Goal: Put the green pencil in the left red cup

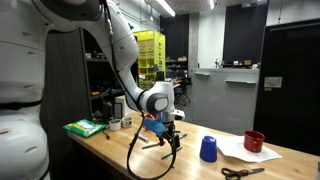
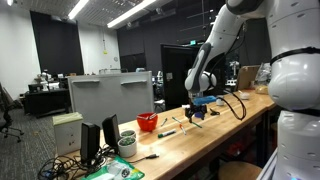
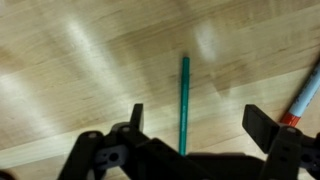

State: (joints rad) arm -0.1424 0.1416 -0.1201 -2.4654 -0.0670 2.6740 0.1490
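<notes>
It isn't time to close yet: the green pencil (image 3: 184, 100) is below my gripper's wide-open fingers in the wrist view. My gripper should move about 4 cm outward and lower about 1 cm first, then close on the pencil.
The green pencil (image 3: 184, 100) lies flat on the wooden table (image 3: 70, 70), running lengthwise between my fingers in the wrist view. My gripper (image 3: 200, 115) is open and hovers just above it, one finger on each side. Both exterior views show the gripper low over the table (image 1: 165, 135) (image 2: 197, 110). A small orange-red shape (image 1: 149, 121) shows just behind the gripper; I cannot tell whether it is the left red cup. A darker red cup (image 1: 254, 141) (image 2: 148, 122) stands farther off. A blue cup (image 1: 208, 149) stands between it and the gripper.
A pale marker with a red cap (image 3: 303, 98) lies to the right of the fingers. The darker red cup sits on white paper (image 1: 240, 155), with scissors (image 1: 240, 172) near the front edge. A green item (image 1: 85, 127) lies by the robot base. A white mug (image 2: 127, 145) stands at the table end.
</notes>
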